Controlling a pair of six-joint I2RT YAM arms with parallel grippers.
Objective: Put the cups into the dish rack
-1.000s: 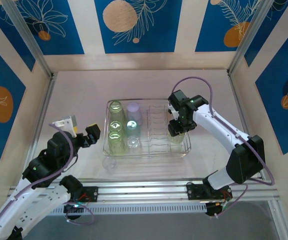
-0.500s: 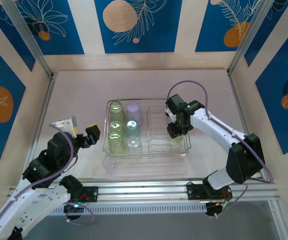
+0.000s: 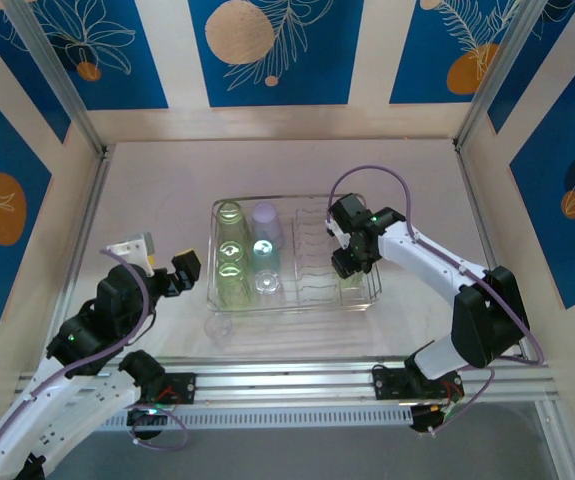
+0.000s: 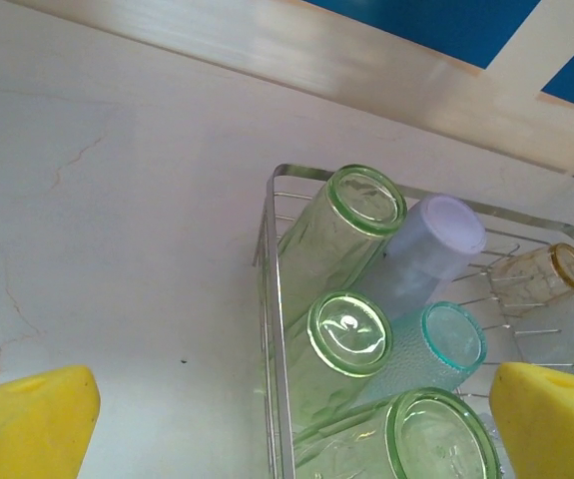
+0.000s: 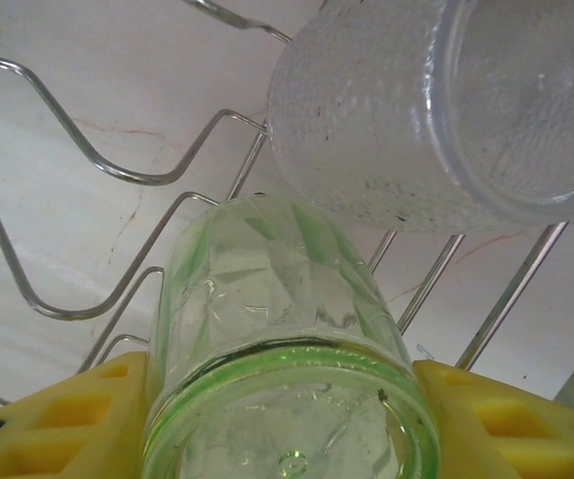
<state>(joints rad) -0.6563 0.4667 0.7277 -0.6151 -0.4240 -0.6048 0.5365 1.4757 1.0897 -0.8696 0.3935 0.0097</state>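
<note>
The green cup is upside down over the wires beside the clear cup and would come to rest in the rack [image 3: 210, 262], so my right gripper should open.
The dish rack [image 3: 210, 262] sits mid-table. Its left half holds upturned cups: three green [image 3: 230, 250], one lilac [image 3: 267, 222], one teal [image 3: 264, 252] and one clear [image 3: 267, 285]. My right gripper [image 3: 352, 256] hangs over the rack's right end, shut on a green cup [image 5: 277, 319] pinched between its yellow pads [image 5: 57, 419] just above the wire tines [image 5: 117, 175]. A clear cup [image 5: 436, 110] lies on the tines right beside it. An amber cup [image 4: 546, 269] lies farther along the tines. My left gripper [image 3: 182, 270] is open and empty, left of the rack.
One clear cup [image 3: 218, 327] stands on the table just in front of the rack's near-left corner. The rack's left wall [image 4: 272, 329] is close to my left fingers [image 4: 27, 419]. Aluminium posts and walls ring the table.
My right gripper has shifted slightly left and to the front over the rack with the green cup in it. The left arm has not moved.
</note>
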